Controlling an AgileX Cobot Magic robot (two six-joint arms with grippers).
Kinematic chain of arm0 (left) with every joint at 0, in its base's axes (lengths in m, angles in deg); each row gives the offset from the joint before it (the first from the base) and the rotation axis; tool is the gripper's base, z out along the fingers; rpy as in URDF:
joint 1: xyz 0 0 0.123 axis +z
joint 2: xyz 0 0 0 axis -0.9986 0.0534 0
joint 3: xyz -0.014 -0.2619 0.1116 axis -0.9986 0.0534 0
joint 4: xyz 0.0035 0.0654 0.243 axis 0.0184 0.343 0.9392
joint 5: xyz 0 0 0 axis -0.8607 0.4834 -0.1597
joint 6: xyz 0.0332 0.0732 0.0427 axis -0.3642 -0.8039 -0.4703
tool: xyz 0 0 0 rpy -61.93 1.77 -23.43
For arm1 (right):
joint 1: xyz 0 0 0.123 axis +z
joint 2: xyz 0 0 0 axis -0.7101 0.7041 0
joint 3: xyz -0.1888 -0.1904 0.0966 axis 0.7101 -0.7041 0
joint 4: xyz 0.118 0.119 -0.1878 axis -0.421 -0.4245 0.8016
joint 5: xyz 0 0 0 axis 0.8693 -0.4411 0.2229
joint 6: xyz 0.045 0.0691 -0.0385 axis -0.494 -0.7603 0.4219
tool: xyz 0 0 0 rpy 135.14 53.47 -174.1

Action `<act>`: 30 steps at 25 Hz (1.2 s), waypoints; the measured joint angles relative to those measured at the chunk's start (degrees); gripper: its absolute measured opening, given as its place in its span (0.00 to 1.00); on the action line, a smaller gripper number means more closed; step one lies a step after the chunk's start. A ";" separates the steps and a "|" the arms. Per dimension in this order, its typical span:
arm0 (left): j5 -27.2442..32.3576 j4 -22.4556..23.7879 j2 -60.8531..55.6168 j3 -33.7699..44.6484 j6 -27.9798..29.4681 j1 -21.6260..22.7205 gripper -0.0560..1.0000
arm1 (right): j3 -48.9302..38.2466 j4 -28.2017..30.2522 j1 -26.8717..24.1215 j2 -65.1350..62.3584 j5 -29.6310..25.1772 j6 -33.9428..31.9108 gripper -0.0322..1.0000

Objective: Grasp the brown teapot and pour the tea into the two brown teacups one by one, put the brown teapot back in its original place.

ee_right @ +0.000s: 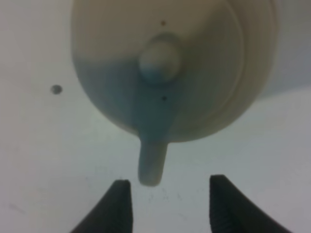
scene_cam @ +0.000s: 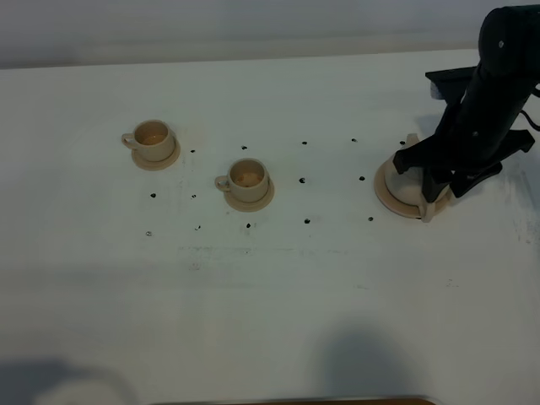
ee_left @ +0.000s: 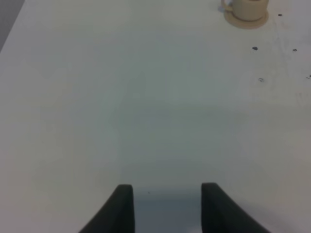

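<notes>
I should lower my right gripper about 3 cm toward the teapot handle before I close it, because its fingers stop short of the teapot handle in the right wrist view.
The brown teapot (scene_cam: 398,187) sits on its wide saucer (scene_cam: 381,191) at the right of the table, mostly hidden by my right arm. In the right wrist view the teapot (ee_right: 160,73) is seen from above, with its knobbed lid and its handle (ee_right: 152,165) pointing toward my right gripper (ee_right: 167,194). That gripper is open, and the handle's tip lies just ahead of the gap between the fingers. The two brown teacups (scene_cam: 153,139) (scene_cam: 247,179) stand on small saucers at the left and middle. My left gripper (ee_left: 167,196) is open over bare table, with one teacup (ee_left: 248,7) far ahead of it.
Small black dots (scene_cam: 302,180) mark the white tabletop between the cups and the teapot. A dark edge (scene_cam: 287,402) runs along the table's near side. My right arm (scene_cam: 489,110) reaches in from the far right.
</notes>
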 joint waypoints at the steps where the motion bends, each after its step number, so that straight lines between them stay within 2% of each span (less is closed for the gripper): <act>1: 0.00 0.00 0.00 0.00 0.00 0.00 0.35 | 0.00 0.00 0.00 0.06 0.32 -0.07 0.40; 10: 0.00 0.00 0.00 0.00 0.00 0.00 0.35 | 0.00 1.01 0.10 0.57 1.77 -0.78 0.40; 20: 0.00 0.00 0.00 0.00 0.00 0.00 0.35 | 0.00 -0.51 0.92 1.15 3.45 -0.78 0.40; 30: 0.00 0.00 0.00 0.00 0.00 0.00 0.35 | 0.00 -0.65 1.03 3.18 2.81 -1.78 0.40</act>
